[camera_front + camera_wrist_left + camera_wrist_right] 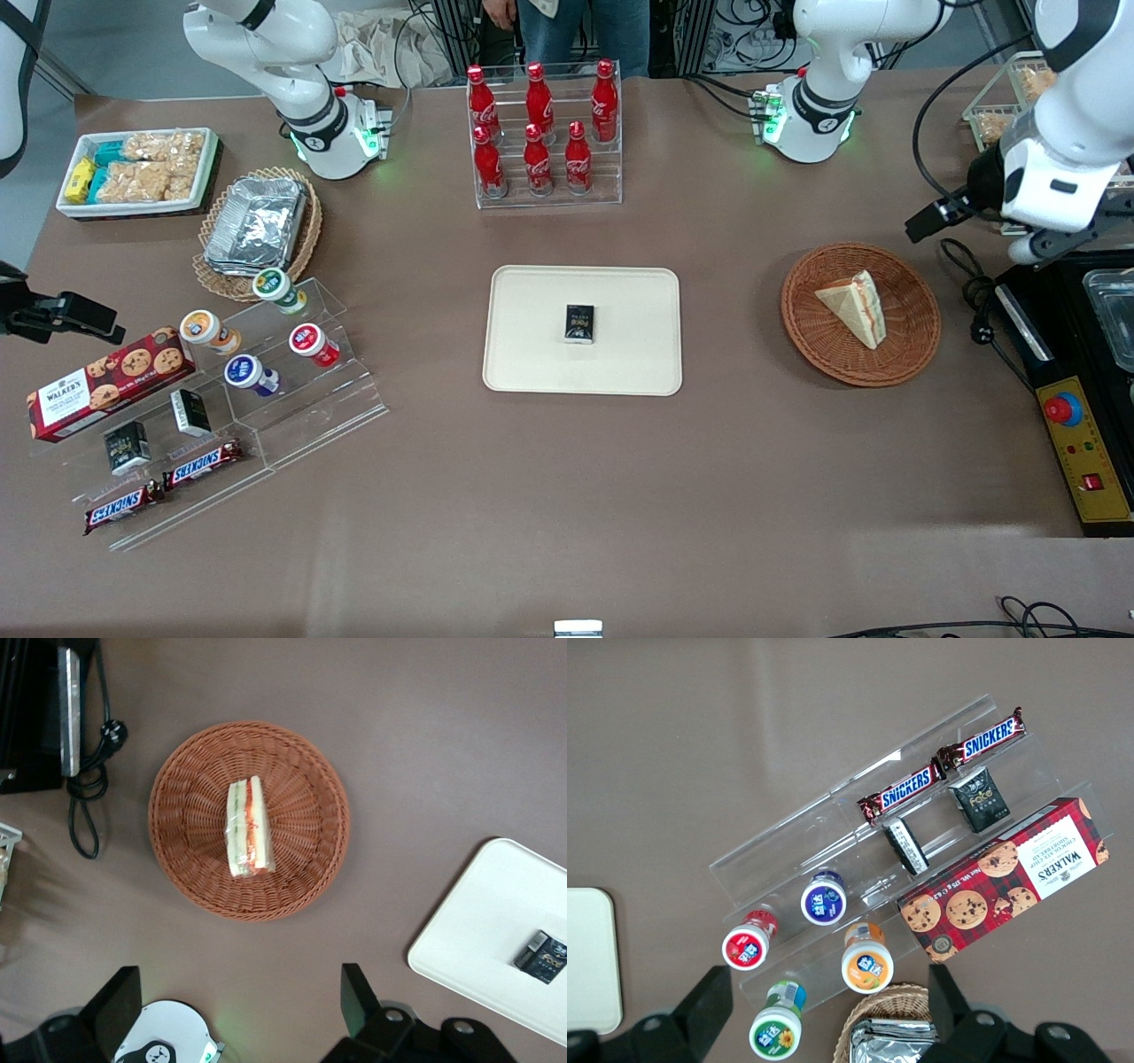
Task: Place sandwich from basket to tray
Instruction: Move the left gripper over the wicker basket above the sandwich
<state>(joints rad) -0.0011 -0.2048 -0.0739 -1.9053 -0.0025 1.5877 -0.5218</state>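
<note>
I will next grab the sandwich's crinkled wrapper end (864, 282) with my left gripper, so that I can set it from the basket onto the cream tray (532, 354).
The sandwich (855, 306) (248, 828), a pale bread wedge with red and green filling, lies in the middle of the round reddish-brown basket (912, 354) (195, 877). The cream tray (532, 354) (478, 930) sits at the table's middle with a small black box (580, 323) (542, 955) on it. My left gripper (988, 232) (239, 983) hangs high above the table, farther from the front camera than the basket and toward the working arm's end. Its fingers (354, 997) are spread wide apart, open and holding nothing.
A black control box with a red button (1076, 434) and a coiled cable (974, 310) (84, 788) lie beside the basket. A rack of cola bottles (545, 133) stands farther from the camera than the tray. Snack shelves (221, 381) and a foil-filled basket (257, 230) occupy the parked arm's end.
</note>
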